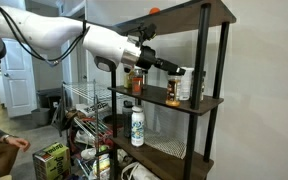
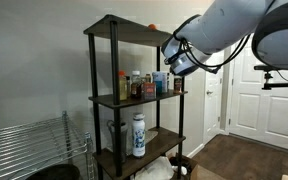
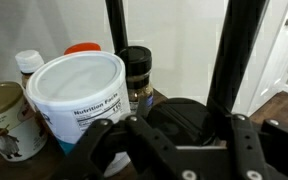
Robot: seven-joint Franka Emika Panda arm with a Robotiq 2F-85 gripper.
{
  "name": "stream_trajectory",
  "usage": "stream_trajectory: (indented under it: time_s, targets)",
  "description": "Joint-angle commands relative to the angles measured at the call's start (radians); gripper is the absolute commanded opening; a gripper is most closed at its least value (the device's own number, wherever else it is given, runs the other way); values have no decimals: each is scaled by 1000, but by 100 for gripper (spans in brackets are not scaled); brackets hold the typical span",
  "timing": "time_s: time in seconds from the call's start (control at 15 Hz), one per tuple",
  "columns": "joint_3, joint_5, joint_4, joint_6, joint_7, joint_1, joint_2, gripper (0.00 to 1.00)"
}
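Note:
The jar is upright beside the white tub (image 3: 79,95) with its base at shelf level, so it is time to open my gripper. The jar would end on the middle shelf.
In the wrist view my gripper (image 3: 179,140) reaches in from the bottom, its two black fingers (image 3: 112,150) on either side of the round black lid of a jar (image 3: 184,118). The lid fills the gap between them, so the gripper is shut on the jar. In an exterior view my gripper (image 1: 172,68) is just above this brown jar (image 1: 173,92) on the middle shelf (image 1: 209,102). A white tub (image 3: 79,95) with a nutrition label stands close on the left. Behind it are a dark spice jar (image 3: 136,75) and an orange lid (image 3: 82,48).
Black shelf posts (image 3: 229,50) stand right behind the jar. A tin can (image 3: 6,120) and a white-capped bottle (image 3: 28,65) sit at the left. A white bottle (image 1: 137,125) stands on the lower shelf. Nearby are a wire rack (image 1: 84,100), a green box (image 1: 51,160) and a white door (image 2: 249,90).

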Motion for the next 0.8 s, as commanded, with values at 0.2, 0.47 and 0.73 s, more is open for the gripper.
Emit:
stream_trajectory:
  time_s: [0.2,0.47,0.73]
  targets:
    - [29,0,24,-11,-1,-37,1,36]
    - [39,1,25,-8,1,-42,1,97]
    - [44,0,23,-4,0,-41,-1,100]
